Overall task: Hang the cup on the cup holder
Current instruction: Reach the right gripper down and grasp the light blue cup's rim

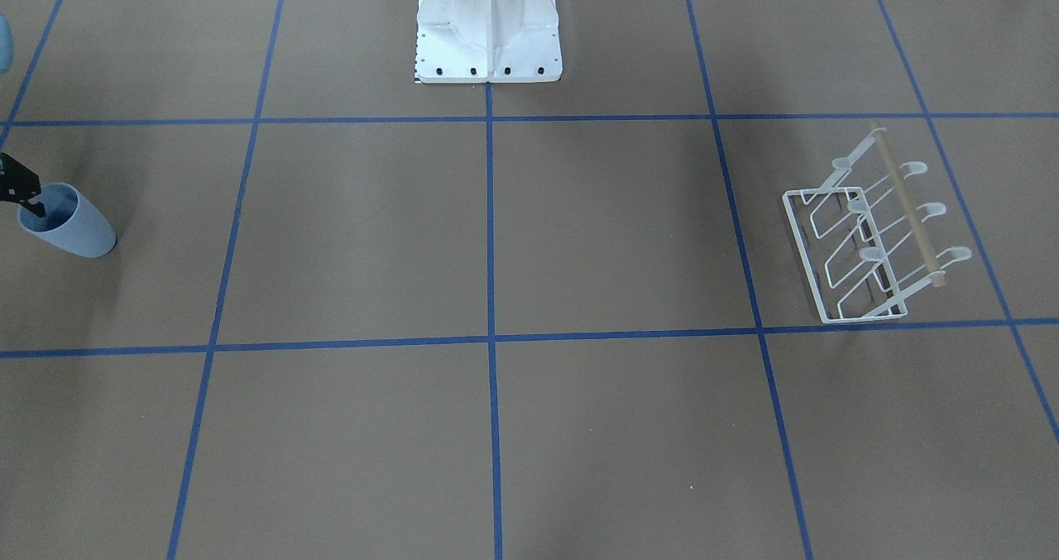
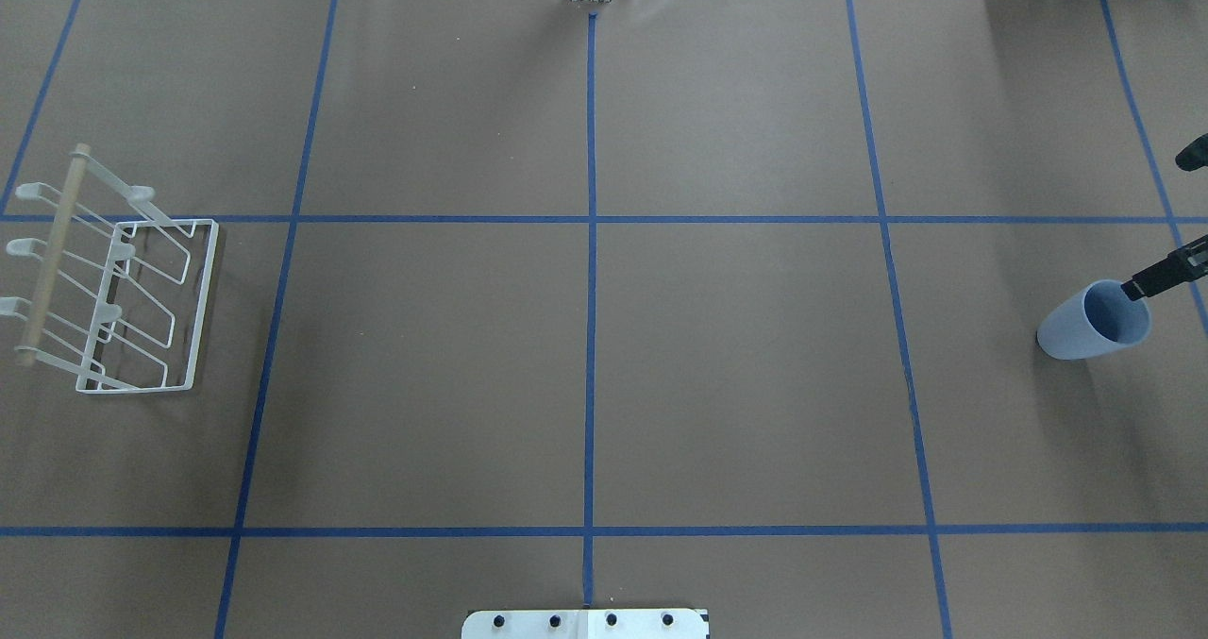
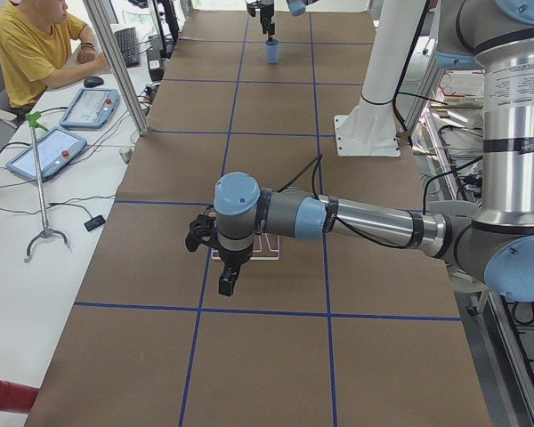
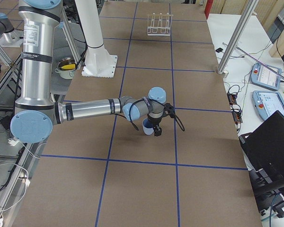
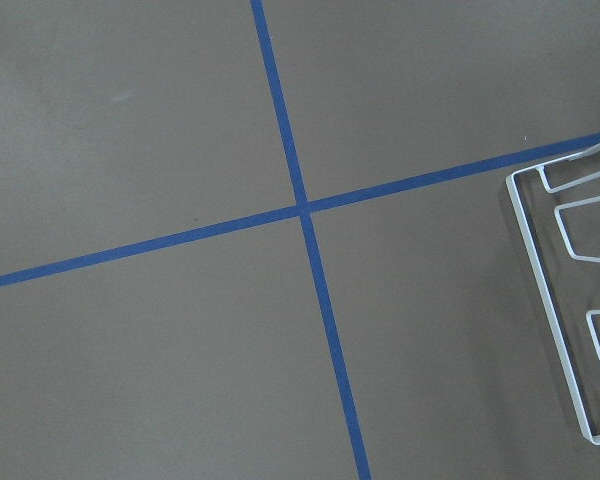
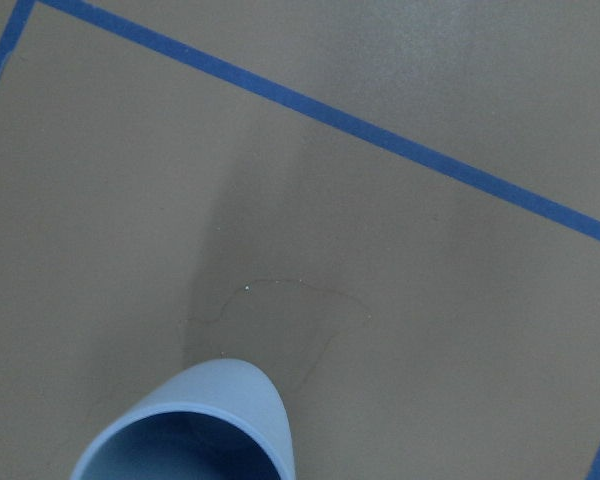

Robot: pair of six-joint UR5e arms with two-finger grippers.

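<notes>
The right gripper grabs the cup by its rim (image 1: 61, 187) next, to hang the cup on the cup holder (image 1: 859, 242).
The pale blue cup (image 2: 1081, 329) stands upright near the table's right end; it also shows in the front view (image 1: 79, 231) and at the bottom of the right wrist view (image 6: 205, 410). My right gripper (image 2: 1157, 226) is open above it, one finger (image 2: 1163, 273) dipping to the rim's far edge and the other well outside the cup. The white wire cup holder (image 2: 52, 254) with its wooden dowel stands at the table's left end (image 1: 908, 204); its base frame (image 5: 548, 295) shows in the left wrist view. My left gripper (image 3: 221, 267) hovers by the holder; I cannot tell its state.
Blue tape lines divide the brown table into squares. The white robot base (image 1: 488, 39) stands at mid-table on the robot's side. An operator in a yellow shirt (image 3: 22, 53) sits beyond the far long edge with tablets and a stand.
</notes>
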